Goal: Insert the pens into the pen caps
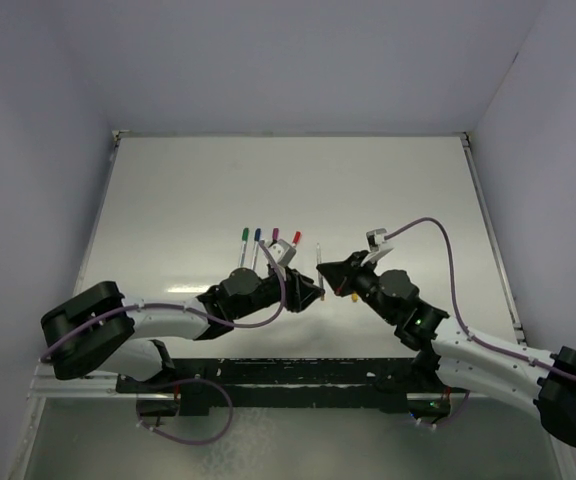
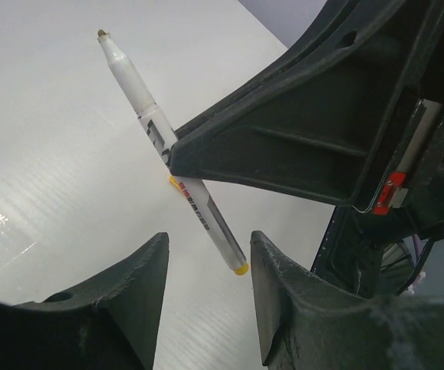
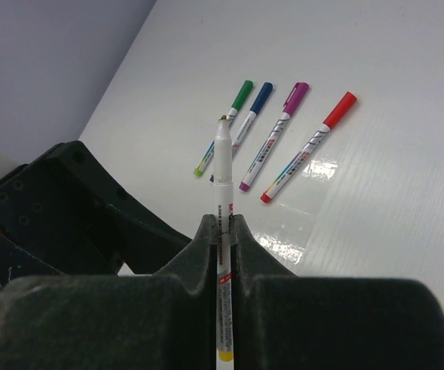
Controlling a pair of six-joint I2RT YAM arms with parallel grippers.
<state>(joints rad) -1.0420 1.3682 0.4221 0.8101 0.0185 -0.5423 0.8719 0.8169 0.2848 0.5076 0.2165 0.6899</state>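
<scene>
I should next pick up the white pen near its yellow end (image 2: 229, 250) with my left gripper to insert it into the cap. This leaves the pen's tip free.
My right gripper (image 3: 222, 223) is shut on an uncapped white pen (image 3: 221, 154) with a yellow end and holds it tip-up above the table; the pen also shows in the top view (image 1: 319, 252). My left gripper (image 2: 206, 248) is open and empty, right next to my right gripper (image 1: 324, 268). The pen's (image 2: 153, 127) yellow end hangs between my left fingers without touching them. A small orange-yellow cap (image 1: 354, 296) lies on the table under my right wrist. Several pens lie capped in a row: green (image 3: 226, 127), blue (image 3: 250, 116), magenta (image 3: 274, 135), red (image 3: 308, 146).
The capped pens (image 1: 268, 242) lie just beyond my left gripper (image 1: 313, 292) at the table's middle. The white table (image 1: 188, 190) has raised edges and purple walls on three sides. A cable (image 1: 418, 225) loops above my right wrist.
</scene>
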